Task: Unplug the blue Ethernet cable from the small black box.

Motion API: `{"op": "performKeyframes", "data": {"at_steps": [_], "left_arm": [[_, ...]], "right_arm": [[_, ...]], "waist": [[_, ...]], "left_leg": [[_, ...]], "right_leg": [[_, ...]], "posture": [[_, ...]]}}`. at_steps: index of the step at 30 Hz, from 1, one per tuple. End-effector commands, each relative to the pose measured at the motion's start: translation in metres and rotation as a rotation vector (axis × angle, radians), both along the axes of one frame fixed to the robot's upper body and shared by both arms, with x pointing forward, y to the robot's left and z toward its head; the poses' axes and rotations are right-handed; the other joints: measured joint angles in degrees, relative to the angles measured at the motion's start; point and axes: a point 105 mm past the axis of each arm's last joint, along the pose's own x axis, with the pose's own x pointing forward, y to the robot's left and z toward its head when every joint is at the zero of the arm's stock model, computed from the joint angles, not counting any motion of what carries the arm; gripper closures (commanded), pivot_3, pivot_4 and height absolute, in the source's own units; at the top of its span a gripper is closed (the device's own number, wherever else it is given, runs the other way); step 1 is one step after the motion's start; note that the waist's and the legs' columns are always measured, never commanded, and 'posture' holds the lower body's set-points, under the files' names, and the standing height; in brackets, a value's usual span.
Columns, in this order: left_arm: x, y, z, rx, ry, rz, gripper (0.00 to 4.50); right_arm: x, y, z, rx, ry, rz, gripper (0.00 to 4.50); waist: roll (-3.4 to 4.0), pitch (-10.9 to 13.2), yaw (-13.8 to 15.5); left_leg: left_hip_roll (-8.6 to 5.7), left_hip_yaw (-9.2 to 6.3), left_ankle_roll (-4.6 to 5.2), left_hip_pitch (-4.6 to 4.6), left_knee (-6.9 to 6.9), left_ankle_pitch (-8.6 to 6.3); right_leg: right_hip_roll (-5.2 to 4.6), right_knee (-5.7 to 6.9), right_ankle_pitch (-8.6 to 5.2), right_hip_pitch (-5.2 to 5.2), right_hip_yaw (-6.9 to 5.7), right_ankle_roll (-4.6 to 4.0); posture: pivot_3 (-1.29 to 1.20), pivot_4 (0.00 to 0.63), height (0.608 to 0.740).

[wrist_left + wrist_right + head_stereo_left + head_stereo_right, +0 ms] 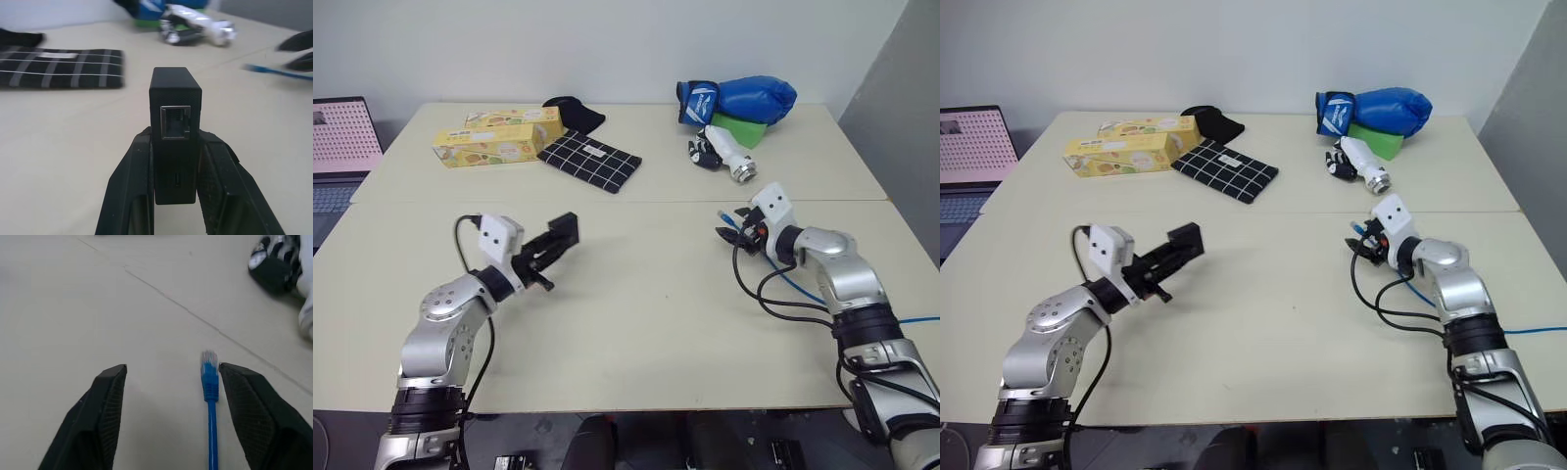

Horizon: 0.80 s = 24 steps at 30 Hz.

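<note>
The box's lower edge (175, 202) hangs above the pale tabletop; my left gripper must keep holding the box and first move it about 9 cm to the left and lower it about 6 cm before letting go.
My left gripper (560, 238) is shut on the small black box (564, 229) and holds it above the table's left half. In the left wrist view the box (174, 98) stands between both fingers, and its port faces the camera with nothing plugged in. The blue Ethernet cable (211, 431) lies with its clear plug (209, 358) between the spread fingers of my right gripper (172, 368), close beside one pad. That gripper (731, 231) is open over the table's right half, well apart from the box. The cable trails off toward the right table edge (920, 319).
At the back of the table lie two yellow cartons (494, 137), a black checked cloth (590, 160), a blue boxing glove (744, 100) on a green block, and a white and black object (722, 152). A laptop (337, 147) stands beyond the left edge.
</note>
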Motion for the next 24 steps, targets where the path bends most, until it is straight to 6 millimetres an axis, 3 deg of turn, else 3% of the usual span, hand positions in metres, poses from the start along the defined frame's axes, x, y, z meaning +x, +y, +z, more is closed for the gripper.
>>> {"op": "performKeyframes", "data": {"at_steps": [1, 4, 8, 17, 19, 24], "left_arm": [[0.008, 0.039, 0.008, 0.04, -0.144, 0.233, 3.71], [0.011, 0.063, -0.004, 0.037, -0.175, 0.376, 3.71], [0.016, 0.081, -0.027, -0.001, -0.162, 0.498, 3.71], [0.016, 0.091, -0.061, -0.031, -0.092, 0.575, 3.71], [0.014, 0.088, -0.065, -0.05, -0.078, 0.553, 3.01], [0.007, 0.089, -0.066, -0.062, -0.075, 0.531, 2.25]], "right_arm": [[-0.051, 0.053, 0.029, 0.031, -0.04, 0.333, 1.27], [-0.063, 0.078, 0.024, 0.001, -0.033, 0.409, 1.27], [-0.063, 0.1, 0.022, -0.008, -0.036, 0.429, 1.27], [-0.072, 0.108, 0.013, -0.046, -0.008, 0.48, 1.27], [-0.073, 0.107, 0.012, -0.049, -0.005, 0.48, 1.21], [-0.074, 0.105, 0.009, -0.055, 0.003, 0.471, 1.21]], "waist": [[-0.01, 0.0, -0.35], [-0.04, -0.03, -0.36], [-0.06, -0.03, 0.02], [-0.1, -0.06, 0.24], [-0.1, -0.06, 0.17], [-0.1, -0.06, 0.04]], "left_leg": [[-0.02, 0.0, 0.0, 0.0, 0.01, 0.0], [-0.05, -0.01, 0.0, 0.1, 0.02, 0.0], [-0.06, -0.04, -0.01, 0.07, 0.1, 0.0], [-0.15, -0.07, 0.0, -0.03, 0.12, 0.0], [-0.14, -0.07, -0.01, 0.02, 0.11, 0.01], [-0.13, -0.05, -0.01, 0.06, 0.11, 0.01]], "right_leg": [[0.0, -0.04, 0.0, 0.0, 0.03, 0.0], [0.02, 0.05, 0.01, 0.03, 0.01, 0.0], [0.01, 0.07, 0.02, 0.04, -0.06, 0.01], [-0.05, -0.02, 0.07, 0.02, -0.09, 0.11], [-0.05, 0.02, 0.07, 0.03, -0.09, 0.11], [-0.03, 0.04, 0.07, 0.03, -0.06, 0.11]], "posture": [[0.0, 0.15, 0.74], [0.0, 0.15, 0.74], [0.0, 0.15, 0.74], [0.0, 0.15, 0.74], [0.0, 0.15, 0.74], [0.0, 0.15, 0.74]]}}
